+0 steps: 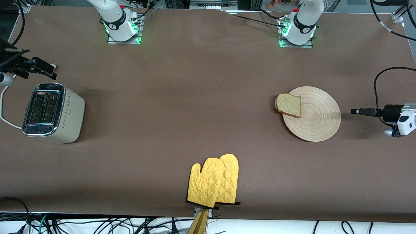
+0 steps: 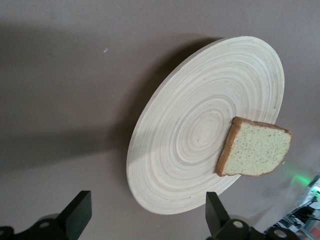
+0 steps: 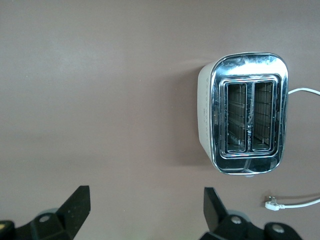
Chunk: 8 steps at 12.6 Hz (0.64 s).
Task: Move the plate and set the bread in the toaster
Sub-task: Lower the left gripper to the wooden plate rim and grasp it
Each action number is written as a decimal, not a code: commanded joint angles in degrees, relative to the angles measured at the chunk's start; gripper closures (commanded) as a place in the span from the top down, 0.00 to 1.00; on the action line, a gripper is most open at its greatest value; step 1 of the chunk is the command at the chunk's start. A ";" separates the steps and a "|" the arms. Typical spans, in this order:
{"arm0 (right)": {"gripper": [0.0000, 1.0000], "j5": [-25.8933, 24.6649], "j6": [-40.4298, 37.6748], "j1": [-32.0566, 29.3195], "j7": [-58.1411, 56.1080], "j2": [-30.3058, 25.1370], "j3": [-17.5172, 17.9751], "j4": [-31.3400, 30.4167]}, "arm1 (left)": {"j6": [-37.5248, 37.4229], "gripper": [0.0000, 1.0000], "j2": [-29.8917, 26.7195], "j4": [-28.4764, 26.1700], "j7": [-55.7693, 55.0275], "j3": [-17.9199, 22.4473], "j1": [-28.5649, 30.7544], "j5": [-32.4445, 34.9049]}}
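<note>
I should next grab the round beige plate by its rim (image 1: pixel 338 115) with my left gripper, to move the plate toward the toaster (image 1: pixel 52 112).
The round beige plate (image 1: pixel 317 122) (image 2: pixel 200 100) lies toward the left arm's end of the table. The bread (image 1: pixel 288 105) (image 2: pixel 255 150) lies flat on the plate's rim on the side toward the right arm's end and overhangs it slightly. The cream toaster (image 1: pixel 52 112) (image 3: pixel 250 115) stands upright at the right arm's end, and both slots show nothing inside. My left gripper (image 1: pixel 355 111) (image 2: pixel 148 202) is open over the table just off the plate's edge, holding nothing. My right gripper (image 1: pixel 53 72) (image 3: pixel 146 195) is open over bare table beside the toaster.
A pair of yellow oven mitts (image 1: pixel 214 183) lies at the table edge nearest the front camera, midway along it. The toaster's white cord (image 1: pixel 4 109) loops off toward the table's end, and its plug (image 3: pixel 272 202) lies on the brown cloth.
</note>
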 commanded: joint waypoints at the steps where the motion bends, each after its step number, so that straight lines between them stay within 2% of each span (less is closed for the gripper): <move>1: 1.00 0.52 -0.28 0.01 0.54 -0.12 0.02 0.21 | -1.13 1.00 2.73 1.82 3.55 -1.18 1.57 -4.45; 3: 1.00 0.78 -0.28 0.01 0.62 -0.21 0.02 0.29 | -0.95 1.00 5.72 1.82 10.32 -1.18 2.09 -7.18; 8: 1.00 0.78 -0.37 0.01 0.62 -0.12 0.02 0.29 | -0.95 1.00 9.06 1.73 12.45 -1.62 2.97 -8.86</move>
